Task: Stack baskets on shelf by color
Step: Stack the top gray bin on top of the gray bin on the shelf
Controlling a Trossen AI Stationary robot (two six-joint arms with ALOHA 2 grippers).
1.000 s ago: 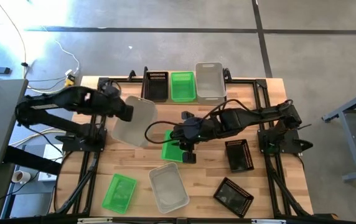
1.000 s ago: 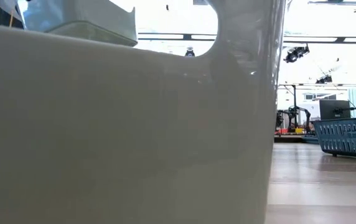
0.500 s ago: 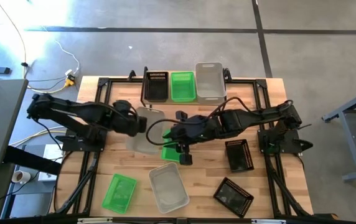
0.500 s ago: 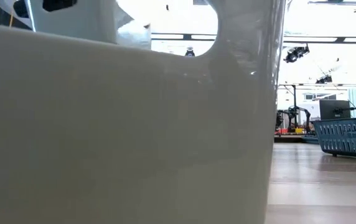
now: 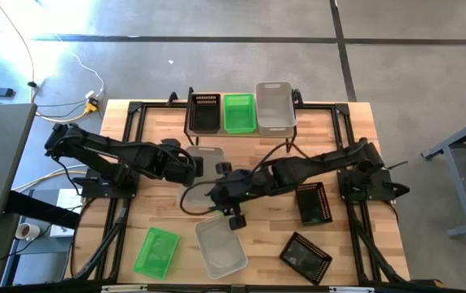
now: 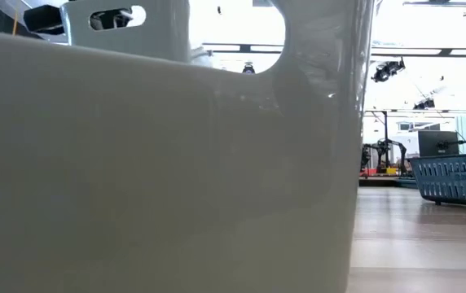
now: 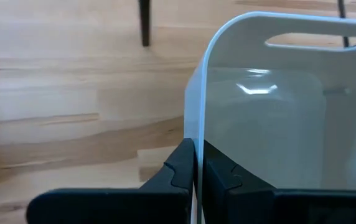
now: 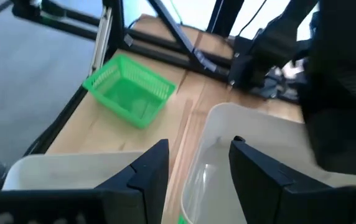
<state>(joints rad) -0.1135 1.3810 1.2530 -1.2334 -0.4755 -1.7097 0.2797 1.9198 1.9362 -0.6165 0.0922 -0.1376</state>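
Observation:
I will stack the held clear basket next, so I will grab it by its side's rim (image 8: 218,112) with my right gripper.
My left gripper (image 5: 191,168) is shut on a whitish-clear basket (image 5: 203,163) over the table's middle, just near of the shelf (image 5: 241,129). The low view shows this basket's handle slot (image 6: 117,18) high up. The shelf carries a black basket (image 5: 204,112), a green one (image 5: 239,112) and a clear one (image 5: 274,106). My right gripper (image 5: 233,216) stands open beside the held basket, above the far end of a second clear basket (image 5: 221,247) lying on the table. Nothing is between its fingers (image 8: 156,168). My left gripper pinches the rim of one wall of the clear basket (image 7: 196,134), one finger on each face of the wall. It comes from the table's left, slanting down. The basket is roughly level, its open top up. Whether its lower side touches the table is hidden.
A green basket (image 5: 156,251) lies near the front left. Two black baskets (image 5: 312,202) (image 5: 305,254) lie on the right half. The clear basket on the table (image 6: 160,163) fills most of the low view. Black frame rails run along both sides.
My left gripper has swung toward the table's right and down with the clear basket. The basket has turned and is now roughly level, its open top up. My right gripper has gone toward the near-left, off the green basket in the middle, which its arm now covers.

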